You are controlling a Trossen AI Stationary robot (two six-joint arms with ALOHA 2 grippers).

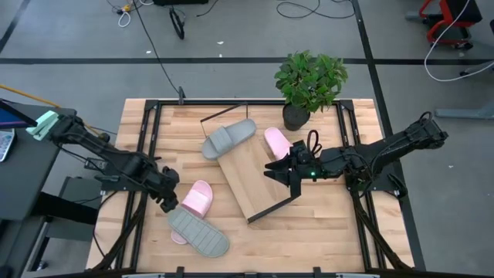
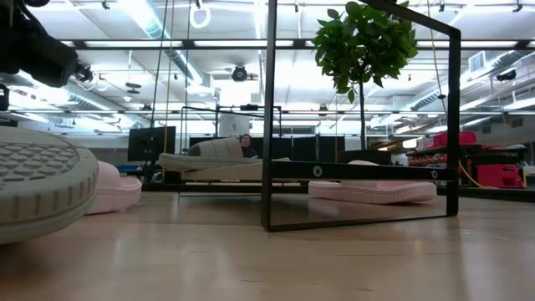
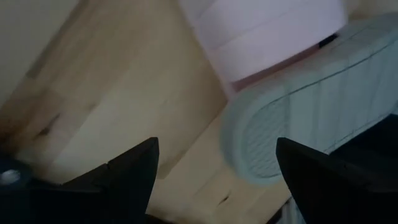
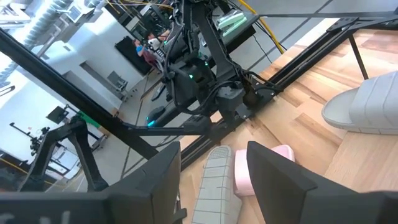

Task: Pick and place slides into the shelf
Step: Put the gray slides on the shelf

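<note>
My left gripper will grab the edge of its sole (image 1: 180, 218) to set the grey slide on the shelf (image 1: 258, 181).
One grey slide (image 1: 228, 138) lies on the far end of the tilted light-wood shelf (image 1: 258, 181). A pink slide (image 1: 277, 142) lies beside the shelf's right edge. Nearer the table's near left, a second pink slide (image 1: 198, 198) lies next to a grey slide (image 1: 199, 232) turned sole up. My left gripper (image 1: 168, 202) hovers open just left of that pair; its wrist view shows the ribbed grey sole (image 3: 292, 124) and the pink slide (image 3: 267, 31) ahead. My right gripper (image 1: 276, 171) is open over the shelf's right side (image 4: 214, 186), near the pink slide.
A potted plant (image 1: 309, 85) stands at the table's far right, close behind the right arm. The shelf's thin black end frames (image 2: 359, 125) stand upright at both ends of the board. Bare slatted tabletop (image 1: 332, 232) lies near and right of the shelf.
</note>
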